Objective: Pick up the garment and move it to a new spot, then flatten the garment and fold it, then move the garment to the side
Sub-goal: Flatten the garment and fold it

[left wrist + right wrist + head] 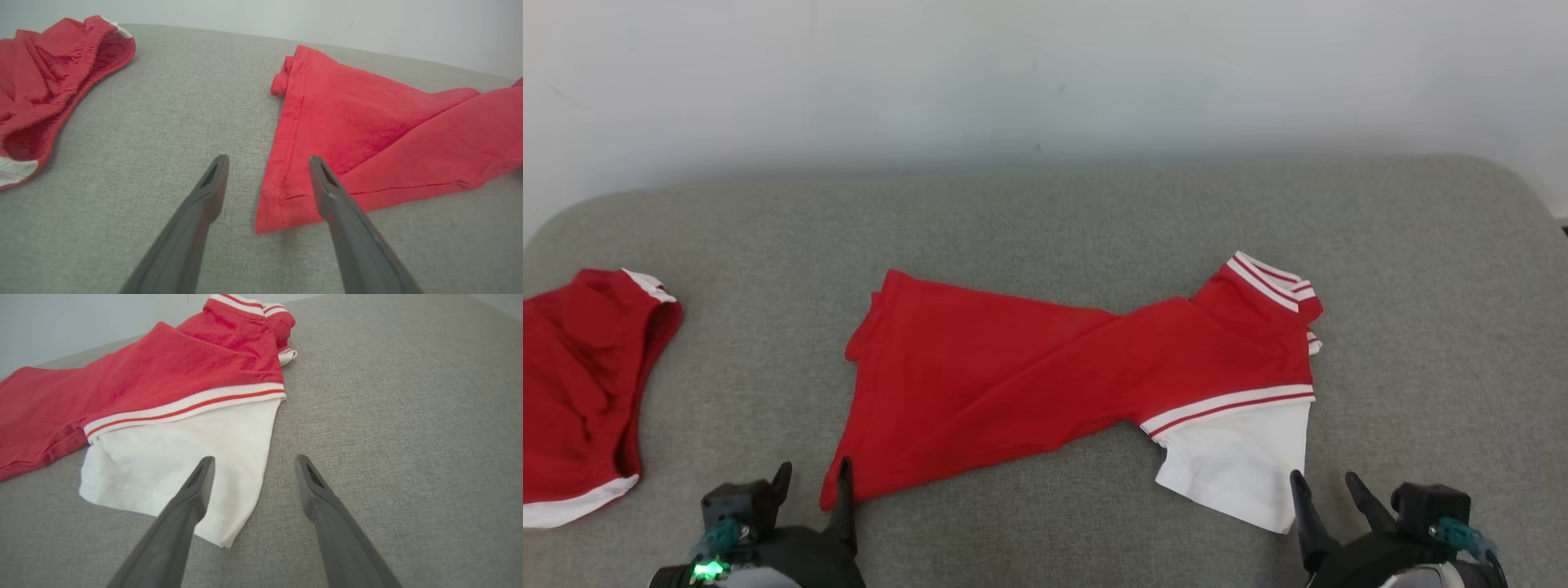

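The left gripper pinches the red shirt [1003, 377] by its hem corner [834, 487] next, where the shirt's edge lies open to the gripper's fingers, since the shirt lies slack.
The garment [1045, 376] is a red shirt with white striped trim and a white sleeve, lying spread and partly twisted across the middle of the grey cushion. My left gripper [814, 480] stands open at the shirt's near left hem corner [278, 204], one finger over the cloth and one beside it. My right gripper [1325, 487] is open at the near right, by the white sleeve's corner [229, 526]. In the left wrist view the left gripper [267, 163] straddles the hem edge; in the right wrist view the right gripper [253, 463] straddles the white sleeve's edge.
A second red garment with white trim [580, 392] lies at the left edge of the cushion [1045, 220], also in the left wrist view [49, 81]. A pale wall [1045, 73] rises behind. Bare grey fabric stretches to the right [408, 416].
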`<state>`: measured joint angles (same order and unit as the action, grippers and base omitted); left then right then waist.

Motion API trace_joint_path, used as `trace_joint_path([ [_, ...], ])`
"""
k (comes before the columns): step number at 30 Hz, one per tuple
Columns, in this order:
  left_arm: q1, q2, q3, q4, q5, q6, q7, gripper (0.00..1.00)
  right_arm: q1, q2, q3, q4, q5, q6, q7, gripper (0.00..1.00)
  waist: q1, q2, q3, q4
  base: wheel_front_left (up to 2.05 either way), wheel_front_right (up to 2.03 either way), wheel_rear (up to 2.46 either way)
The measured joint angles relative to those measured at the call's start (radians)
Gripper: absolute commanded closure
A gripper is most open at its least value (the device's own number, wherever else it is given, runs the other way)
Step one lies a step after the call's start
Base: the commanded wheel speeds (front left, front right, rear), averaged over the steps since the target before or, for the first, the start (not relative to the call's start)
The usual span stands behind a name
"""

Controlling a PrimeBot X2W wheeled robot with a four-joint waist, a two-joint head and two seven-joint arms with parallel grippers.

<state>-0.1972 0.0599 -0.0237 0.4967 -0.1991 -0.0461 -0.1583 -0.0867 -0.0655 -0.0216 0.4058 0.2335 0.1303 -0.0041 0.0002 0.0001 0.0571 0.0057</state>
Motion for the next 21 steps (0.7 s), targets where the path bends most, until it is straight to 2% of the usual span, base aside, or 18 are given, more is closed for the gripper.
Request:
trace_joint_path([
  [4, -0.072, 0.009, -0.014, 0.088, 0.021, 0.03, 0.073, 0.0, -0.047, 0.011, -0.008, 0.034, -0.04, 0.0, 0.013, 0.0, 0.0, 0.0, 0.041, -0.014, 0.0, 0.0, 0.0],
  [7, -0.092, 0.009, -0.024, 0.118, 0.032, 0.047, 0.084, 0.0, -0.067, 0.013, -0.002, 0.064, -0.03, 0.0, 0.01, 0.0, 0.0, 0.0, 0.068, -0.023, 0.0, 0.0, 0.0],
  [15, -0.101, 0.013, -0.051, 0.135, 0.048, 0.064, 0.068, 0.0, -0.099, 0.014, 0.026, 0.127, -0.022, 0.0, -0.024, 0.0, -0.0001, 0.0, 0.114, -0.028, 0.0, 0.0, 0.0],
  [21, -0.076, 0.012, -0.068, 0.107, 0.052, 0.064, 0.008, 0.0, -0.109, 0.012, 0.038, 0.154, -0.007, 0.0, -0.03, 0.0, -0.0002, 0.0, 0.12, -0.014, 0.0, 0.0, 0.0],
])
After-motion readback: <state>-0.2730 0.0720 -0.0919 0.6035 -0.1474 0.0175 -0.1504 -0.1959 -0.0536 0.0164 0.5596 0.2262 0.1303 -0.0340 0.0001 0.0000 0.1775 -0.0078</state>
